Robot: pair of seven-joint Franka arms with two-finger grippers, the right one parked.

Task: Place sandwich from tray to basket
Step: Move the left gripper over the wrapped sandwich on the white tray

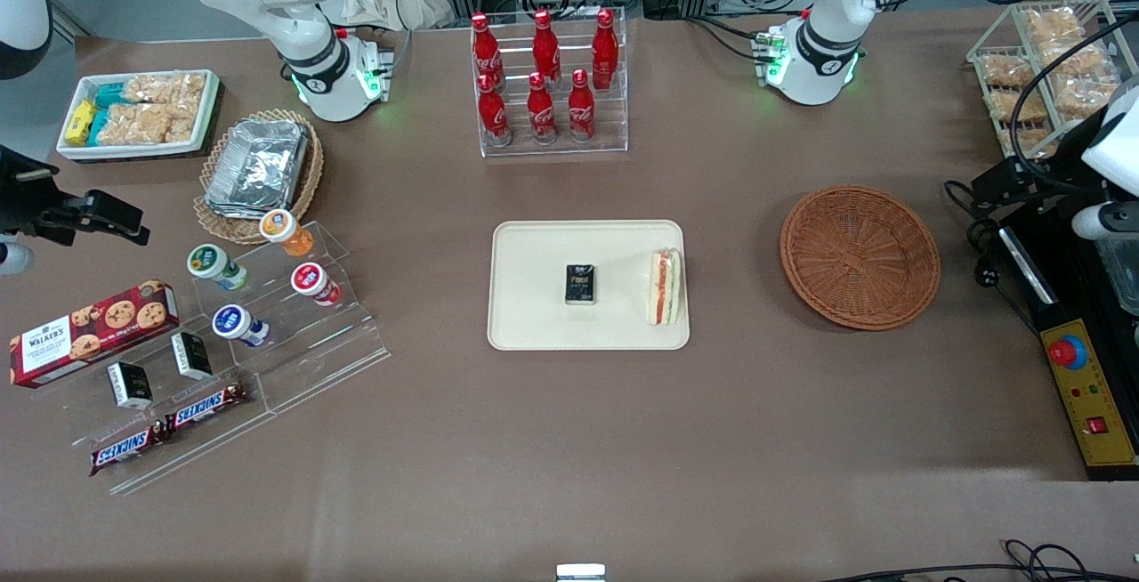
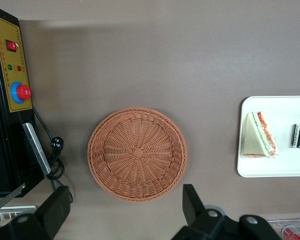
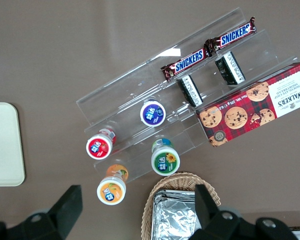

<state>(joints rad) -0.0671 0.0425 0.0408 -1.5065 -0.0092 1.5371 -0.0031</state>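
Note:
My gripper should next take the sandwich point(image 1: 665, 286) by the twisted end of its clear wrapper. I will then put the sandwich in the basket point(image 1: 860, 257).
My gripper point(image 1: 1037, 183) hangs at the working arm's end of the table, apart from the basket and the sandwich. Seen in the left wrist view, the gripper point(image 2: 126, 194) is open, its fingers wide apart and nothing between them. A white tray point(image 1: 543, 319) point(image 2: 285, 168) carries the wedge-shaped sandwich point(image 1: 665, 286) point(image 2: 258, 137), which lies near the tray edge facing the basket. The round brown wicker basket point(image 1: 860, 257) point(image 2: 137, 154) rests on the table beside the tray, toward the working arm's end, with nothing in it.
A small black packet point(image 1: 580, 284) shares the tray. The black oven point(image 1: 1037, 253) with its yellow panel and a cable point(image 1: 986, 239) stand beside the basket. Farther from the front camera are a bottle rack point(image 1: 556, 148) and a wire rack of bread point(image 1: 1005, 70). A clear stepped shelf point(image 1: 302, 377) lies toward the parked arm's end.

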